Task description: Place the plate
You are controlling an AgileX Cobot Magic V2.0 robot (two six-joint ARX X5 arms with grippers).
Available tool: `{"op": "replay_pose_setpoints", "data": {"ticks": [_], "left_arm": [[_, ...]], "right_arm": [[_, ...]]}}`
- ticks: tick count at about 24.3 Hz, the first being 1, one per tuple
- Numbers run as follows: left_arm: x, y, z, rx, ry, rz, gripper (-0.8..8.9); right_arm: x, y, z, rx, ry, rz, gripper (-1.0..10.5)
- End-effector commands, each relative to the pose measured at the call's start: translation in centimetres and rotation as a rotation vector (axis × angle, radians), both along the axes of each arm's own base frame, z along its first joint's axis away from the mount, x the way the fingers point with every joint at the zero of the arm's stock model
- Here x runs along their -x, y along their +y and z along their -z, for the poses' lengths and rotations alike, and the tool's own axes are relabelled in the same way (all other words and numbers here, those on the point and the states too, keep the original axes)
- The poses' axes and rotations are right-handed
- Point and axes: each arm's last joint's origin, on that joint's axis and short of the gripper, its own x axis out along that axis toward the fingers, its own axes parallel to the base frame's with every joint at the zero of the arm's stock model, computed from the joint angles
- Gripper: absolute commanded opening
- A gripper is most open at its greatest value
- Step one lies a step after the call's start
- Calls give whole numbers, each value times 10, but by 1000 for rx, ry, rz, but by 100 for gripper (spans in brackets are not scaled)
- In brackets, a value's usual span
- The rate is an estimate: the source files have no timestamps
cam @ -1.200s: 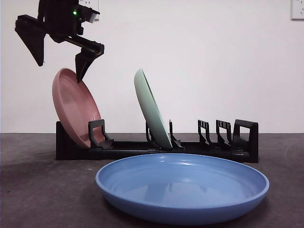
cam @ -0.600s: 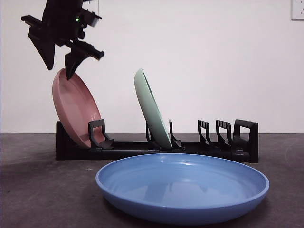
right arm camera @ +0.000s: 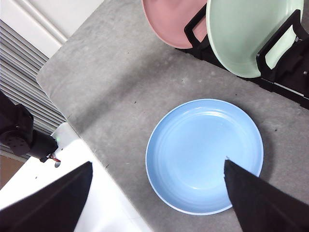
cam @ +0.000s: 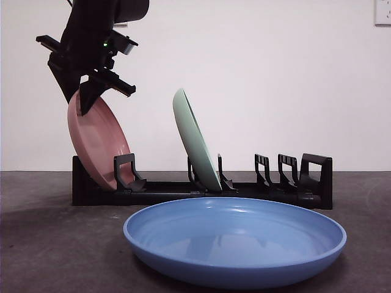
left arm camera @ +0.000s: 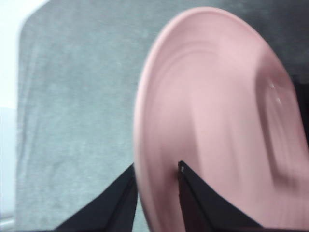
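Observation:
My left gripper grabs the pink plate by its rim (cam: 75,105) next, to move it from the rack onto the blue plate (cam: 235,238).
A pink plate (cam: 101,146) leans upright in the left end slot of the black rack (cam: 275,192). My left gripper (cam: 74,107) is at its top edge. In the left wrist view, the left gripper (left arm camera: 156,166) is open, with one jaw on each side of the pink plate's (left arm camera: 217,121) rim and only a narrow gap. A blue plate (cam: 235,238) lies flat on the table in front of the rack. My right gripper (right arm camera: 158,162) hangs open high above the blue plate (right arm camera: 205,154), holding nothing.
A pale green plate (cam: 195,143) stands tilted in a middle slot of the rack, with vacant slots to its right. In the right wrist view the rack (right arm camera: 289,72) holds the pink plate (right arm camera: 169,21) and green plate (right arm camera: 246,34) side by side. The table's edge lies beyond the blue plate.
My left gripper has come down and slightly right from above the pink plate until its jaws straddle the plate's top rim. The plates have not moved.

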Motion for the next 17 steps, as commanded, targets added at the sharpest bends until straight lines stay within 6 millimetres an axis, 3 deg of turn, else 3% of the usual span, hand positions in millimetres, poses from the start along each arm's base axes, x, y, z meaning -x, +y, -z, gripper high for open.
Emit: {"op": "replay_pose_setpoints", "data": {"ticks": [1,6,17], "left_arm": [[-3,-6,-6,-12,-26,10,83],[-3,-9,-17,1,-55,18,14],[-1,-10,-49,25,-106,24,14]], "right_arm": [[-1,1,-2,-5,-14,-11,434],[-1,1,-2,-6,-14,-11,434],[-1,1,-2,-6,-17,-11,434]]}}
